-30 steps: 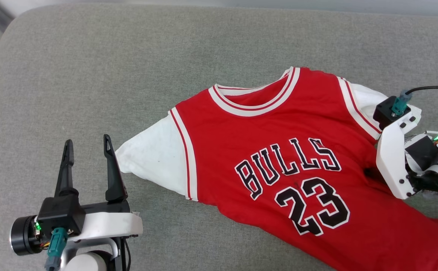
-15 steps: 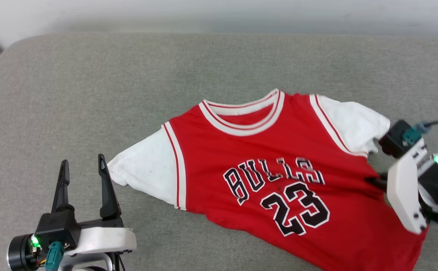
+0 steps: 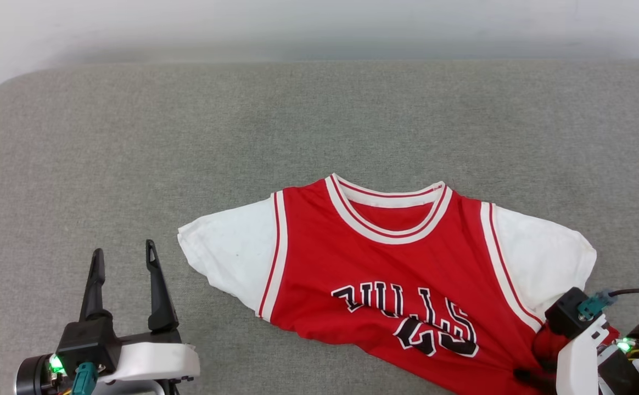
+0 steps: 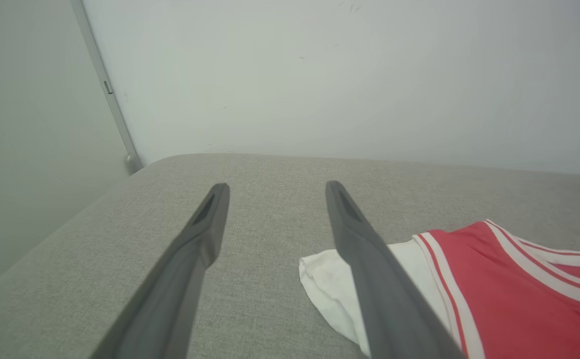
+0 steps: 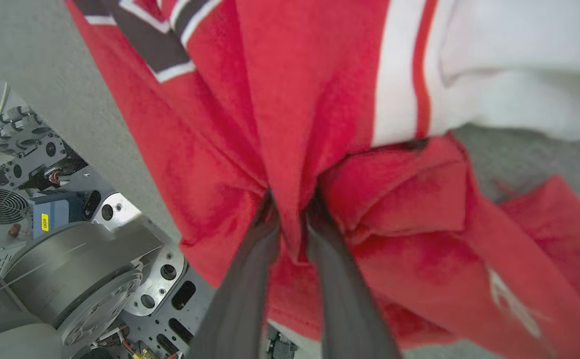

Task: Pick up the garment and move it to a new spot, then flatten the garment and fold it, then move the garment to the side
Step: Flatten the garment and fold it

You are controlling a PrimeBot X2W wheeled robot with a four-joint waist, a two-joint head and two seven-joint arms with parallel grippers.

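Note:
I should next use my left gripper to pick up the garment by the outer edge of its white sleeve (image 3: 192, 255), which is a loose cloth edge, while the red chest (image 3: 327, 260) lies flat.
The garment (image 3: 385, 263), a red jersey with white sleeves, a striped collar and black lettering, lies face up on the grey cushion, its lower part running off the near edge. My right gripper (image 3: 522, 376) sits at its lower right. In the right wrist view the right gripper (image 5: 292, 199) is shut on a bunched fold of the garment (image 5: 320, 75), just under the white sleeve. My left gripper (image 3: 124, 252) stands open over bare cushion, left of the white sleeve. In the left wrist view the left gripper (image 4: 276, 189) is empty, and the garment's sleeve (image 4: 320, 279) lies beside its right finger.
The grey cushion (image 3: 133, 137) has a rounded far-left corner and ends at a pale wall (image 3: 319, 27). The robot's base (image 5: 71, 269) with its wiring shows below the cushion's near edge in the right wrist view.
My right gripper has shut on the red fabric near the right sleeve and drawn it toward the near edge. The garment has turned so its collar sits squarer. The head camera has shifted.

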